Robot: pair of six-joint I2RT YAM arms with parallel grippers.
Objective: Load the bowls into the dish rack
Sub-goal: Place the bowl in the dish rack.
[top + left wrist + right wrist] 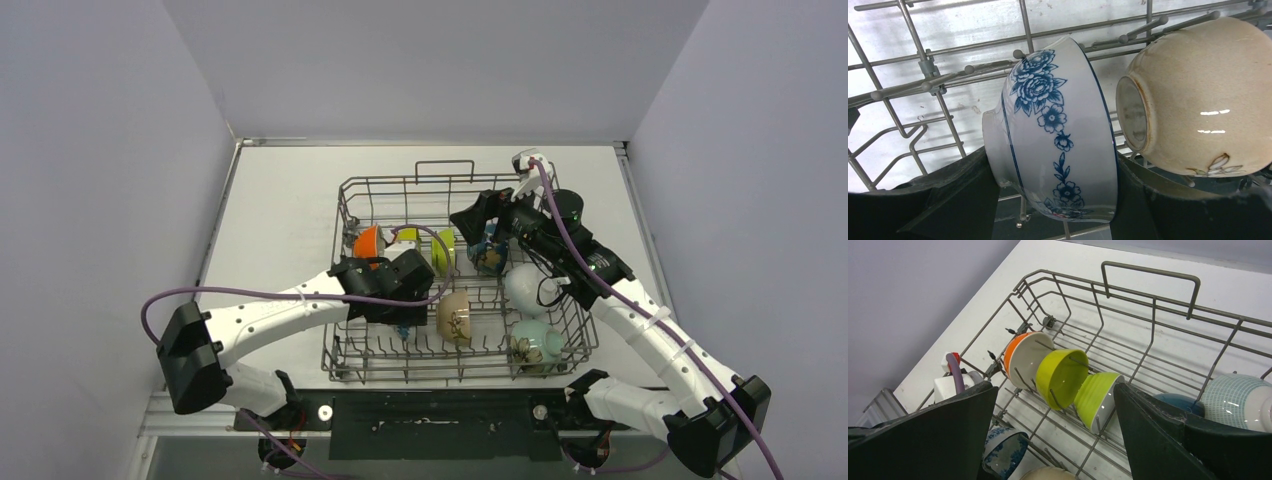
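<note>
The white bowl's side lies among the rack's wires and the bowl would stay in the rack, so my left gripper opens now.
The grey wire dish rack stands mid-table. In the left wrist view a white bowl with blue flowers lies on its side among the tines. My left gripper is shut on it, with a finger against its foot and one against its rim. A beige bowl stands just right of it. My right gripper is open and empty above the rack's back right. Below it stand an orange bowl, a yellow bowl and a lime bowl in a row.
Further bowls stand in the rack's right side: dark blue, white and pale green. A handle loop rises from the far rim. Grey walls close in the table on the left, back and right.
</note>
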